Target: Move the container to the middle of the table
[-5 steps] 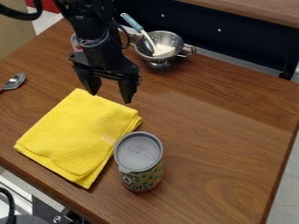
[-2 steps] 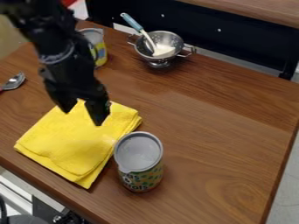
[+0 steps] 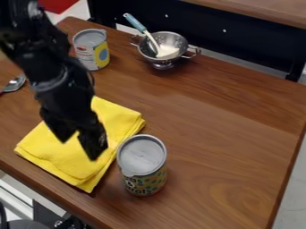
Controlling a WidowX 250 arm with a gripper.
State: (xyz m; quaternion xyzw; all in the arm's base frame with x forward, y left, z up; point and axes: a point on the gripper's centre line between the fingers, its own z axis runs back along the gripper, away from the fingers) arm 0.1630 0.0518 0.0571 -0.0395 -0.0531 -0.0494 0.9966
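Note:
I should next grab the grey-topped can by its round labeled body with my gripper, so that I can move it to the middle of the table.
The black gripper [image 3: 78,146] hangs over the yellow cloth, left of the near can, its two fingers apart with nothing between them. A tin can [image 3: 142,166] with a grey top and a green-and-orange label stands upright beside the cloth's right corner, near the table's front. A second can [image 3: 92,50], with a yellow and white label, stands upright at the back left. Which of the two cans is the task's container, I cannot tell. The brown wooden table [image 3: 221,134] lies beneath them.
A folded yellow cloth [image 3: 122,120] lies under the gripper. At the back stands a metal colander [image 3: 163,46] with a blue-handled utensil [image 3: 135,23] in it. A spoon [image 3: 15,83] rests at the left, partly near the arm.
The arm and gripper have come forward and slightly left, from behind the cloth to over it. The yellow-labelled can at the back left has come into fuller view.

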